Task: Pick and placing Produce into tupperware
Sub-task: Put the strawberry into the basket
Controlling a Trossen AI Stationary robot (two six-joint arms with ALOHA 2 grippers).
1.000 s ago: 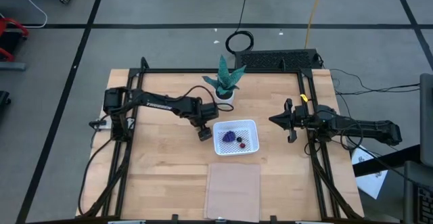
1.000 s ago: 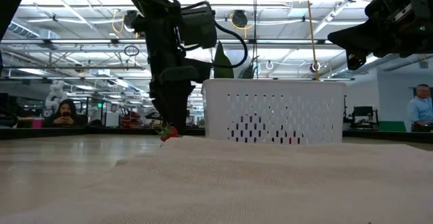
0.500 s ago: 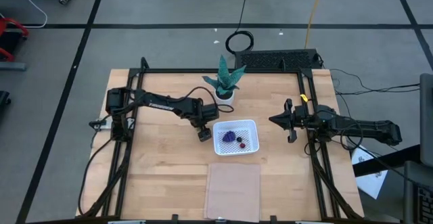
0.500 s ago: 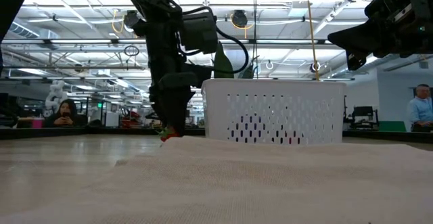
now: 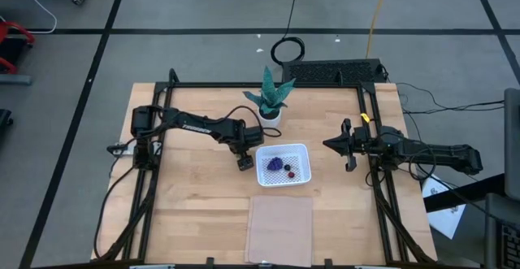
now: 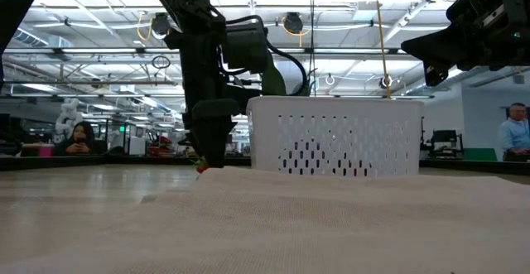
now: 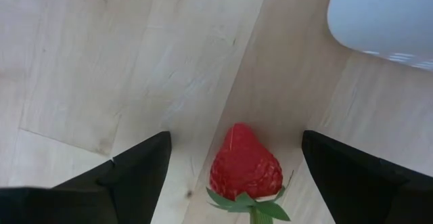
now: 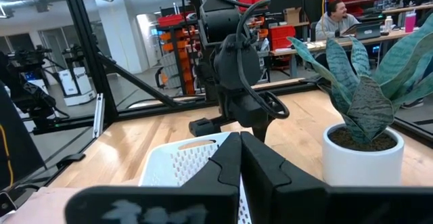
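Observation:
My left gripper would hold the red strawberry if closed now: it lies between both fingers, low near the wood.
A red toy strawberry with green leaves lies on the wooden table just left of the white tupperware. My left gripper points down over it, open, one finger on each side of the berry without touching. In the low view the berry shows below the left gripper. Inside the tupperware lie a purple grape cluster, a small dark red fruit and a small blackish one. My right gripper waits shut at the table's right side, held level.
A green leafy plant in a white pot stands at the far edge, behind the tupperware. A flat tan sheet lies near the front edge. Bare wood lies left of the strawberry. People sit in the room beyond the table.
My left gripper has sunk slightly toward the strawberry, staying open. The strawberry has not moved.

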